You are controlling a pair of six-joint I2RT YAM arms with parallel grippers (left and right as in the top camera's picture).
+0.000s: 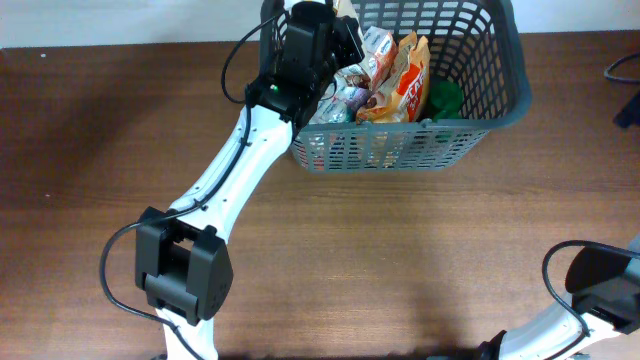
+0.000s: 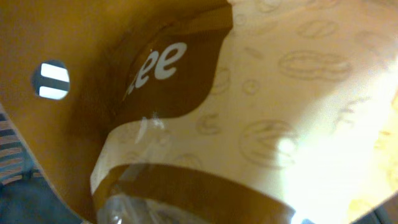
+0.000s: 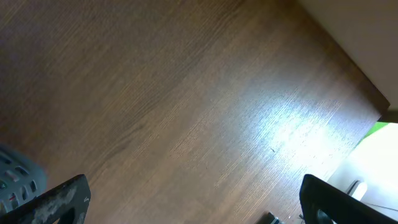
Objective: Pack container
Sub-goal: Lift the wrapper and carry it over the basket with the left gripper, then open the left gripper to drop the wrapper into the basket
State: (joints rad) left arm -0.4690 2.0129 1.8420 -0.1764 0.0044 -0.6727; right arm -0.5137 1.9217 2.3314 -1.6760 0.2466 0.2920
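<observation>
The brown and cream pouch hangs inside the container's rim, with slats showing through its hang hole, so it is time for my left gripper to let go.
The dark grey lattice container stands at the back of the wooden table. It holds orange snack bags, silvery packets and something green. My left gripper reaches down into the container's left end, above the packets. In the left wrist view a brown and cream pouch with a hang hole fills the frame and hides the fingers; whether they pinch it does not show. My right gripper hangs open over bare wood, nothing between its fingers. A grey slotted corner, probably the container, shows at the left there.
My left arm runs from its base at the front left up to the container. The right arm's base is at the front right corner. A black cable lies at the right edge. The table's edge runs along the upper right of the right wrist view.
</observation>
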